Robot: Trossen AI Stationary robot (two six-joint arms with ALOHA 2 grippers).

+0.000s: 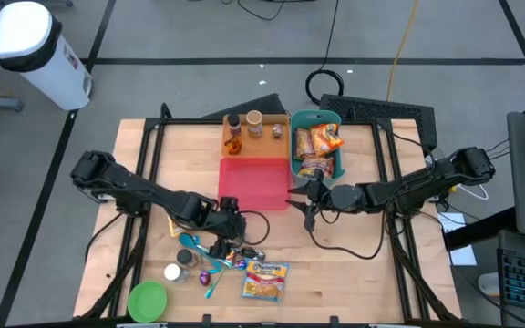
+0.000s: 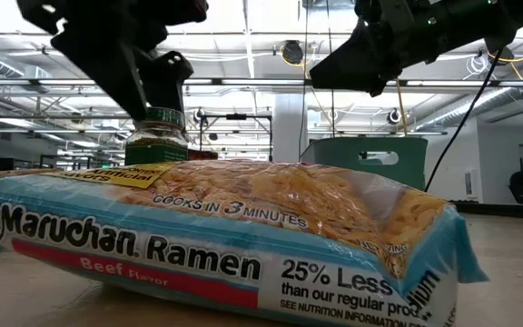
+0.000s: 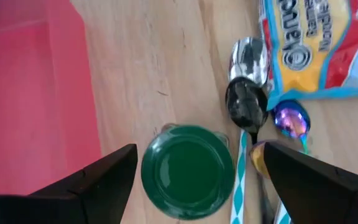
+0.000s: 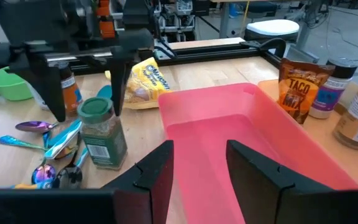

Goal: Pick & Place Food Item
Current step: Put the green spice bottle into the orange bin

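Observation:
The left gripper grabs the jar by its green lid point(image 3: 187, 171) next, to put the glass jar away in the orange bin of spices.
A glass jar of green flakes with a green lid point(image 4: 101, 134) stands upright on the wooden table beside the red tray point(image 1: 253, 182). My left gripper point(image 1: 230, 230) is open above it, pointing down, one finger on either side of the lid point(image 3: 187, 171), apart from it. The jar also shows in the low view point(image 2: 157, 136) under the gripper. A Maruchan ramen packet point(image 1: 265, 280) lies flat near the table's front edge. My right gripper point(image 1: 306, 202) is open and empty at the tray's right edge, pointing across the tray point(image 4: 241, 137).
Several spoons point(image 1: 210, 269) lie by the jar, next to a small tin point(image 1: 187, 259) and a green bowl point(image 1: 147, 299). A teal bin of snack packets point(image 1: 315, 146) and spice bottles point(image 1: 244, 129) stand behind the tray. A taco packet point(image 4: 297, 90) leans there.

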